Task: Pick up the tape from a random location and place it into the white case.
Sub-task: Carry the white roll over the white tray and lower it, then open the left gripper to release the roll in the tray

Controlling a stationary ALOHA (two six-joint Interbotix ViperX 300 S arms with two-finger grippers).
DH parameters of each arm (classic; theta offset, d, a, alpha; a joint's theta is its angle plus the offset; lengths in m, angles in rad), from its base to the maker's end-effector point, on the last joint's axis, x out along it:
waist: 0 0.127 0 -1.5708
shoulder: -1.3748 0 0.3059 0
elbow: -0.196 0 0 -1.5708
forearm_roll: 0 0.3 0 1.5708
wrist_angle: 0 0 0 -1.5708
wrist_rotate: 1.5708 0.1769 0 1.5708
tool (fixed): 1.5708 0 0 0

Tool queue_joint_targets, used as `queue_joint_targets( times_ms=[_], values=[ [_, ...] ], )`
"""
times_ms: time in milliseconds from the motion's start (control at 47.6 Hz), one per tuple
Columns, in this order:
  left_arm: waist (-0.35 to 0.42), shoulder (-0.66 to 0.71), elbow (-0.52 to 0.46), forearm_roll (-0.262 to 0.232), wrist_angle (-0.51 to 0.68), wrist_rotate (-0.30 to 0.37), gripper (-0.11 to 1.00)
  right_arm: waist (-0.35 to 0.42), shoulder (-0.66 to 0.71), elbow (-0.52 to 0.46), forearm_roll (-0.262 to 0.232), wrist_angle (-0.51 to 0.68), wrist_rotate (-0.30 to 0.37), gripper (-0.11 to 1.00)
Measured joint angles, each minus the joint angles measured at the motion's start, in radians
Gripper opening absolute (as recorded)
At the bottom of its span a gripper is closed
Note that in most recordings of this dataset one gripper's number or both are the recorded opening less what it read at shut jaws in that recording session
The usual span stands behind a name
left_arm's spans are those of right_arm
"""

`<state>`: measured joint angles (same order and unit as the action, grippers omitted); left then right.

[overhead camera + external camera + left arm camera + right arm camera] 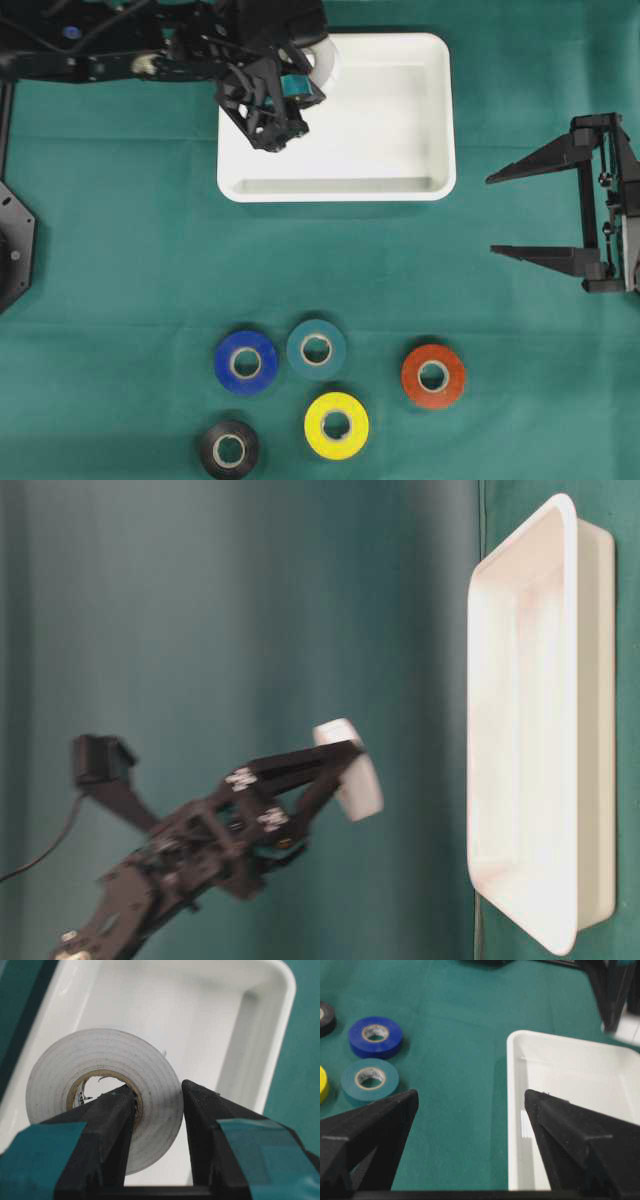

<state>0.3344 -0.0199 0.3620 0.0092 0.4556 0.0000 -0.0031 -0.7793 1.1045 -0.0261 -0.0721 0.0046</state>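
Note:
The left gripper should keep holding the white tape roll until it is lower in, because the roll still hangs above the bottom of the white case (440,120).
A white roll of tape (150,1075) is pinched by my left gripper (157,1092), which is shut on it: one finger passes through the core and the other presses the outer rim. The roll (325,60) hangs in the air above the white case (440,120), near the middle of its back edge. From table level, the tape (355,780) and the left gripper (345,755) are seen clear of the case (560,540). My right gripper (490,215) waits open at the right of the case, with nothing between its fingers (385,1110).
Several other tape rolls lie on the green cloth near the front: blue (246,362), teal (316,348), red (433,375), yellow (336,425) and black (229,450). The left arm's links cross the back-left edge.

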Motion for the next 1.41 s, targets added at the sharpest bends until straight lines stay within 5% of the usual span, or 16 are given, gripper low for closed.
queue_joint_targets(
  times_ms=[546,1408],
  values=[
    [0.0,0.183,0.035,-0.002,-0.173,-0.003,0.25,0.0,0.0,0.0,0.0,0.0,0.0,0.9],
    [0.0,0.258,0.04,-0.005,-0.204,-0.017,0.26,-0.002,0.017,0.002,-0.002,-0.002,0.0,0.9]
  ],
)
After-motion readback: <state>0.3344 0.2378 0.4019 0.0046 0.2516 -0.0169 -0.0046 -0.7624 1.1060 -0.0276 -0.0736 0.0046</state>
